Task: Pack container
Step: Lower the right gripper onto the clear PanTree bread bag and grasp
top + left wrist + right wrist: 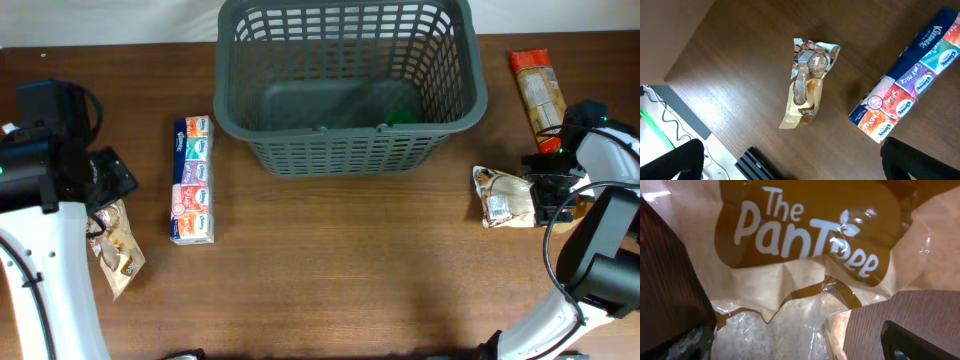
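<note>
The fingers of my right gripper hover above the sides of "The Pantree" packet, with tabletop showing beside one finger, so it needs to come down before closing.
The dark grey lattice basket stands at the back middle, with a green item inside. My left gripper is open and empty above a clear-and-brown snack packet, which lies below the jaws in the left wrist view. My right gripper is open, low at the right end of a brown and white "The Pantree" packet. In the right wrist view this packet fills the space between the spread fingers; bare table shows by the right finger.
A long multi-pack of tissues lies left of the basket and shows in the left wrist view. An orange-red packet lies at the far right. The table's front edge, with cables, is close to the left arm.
</note>
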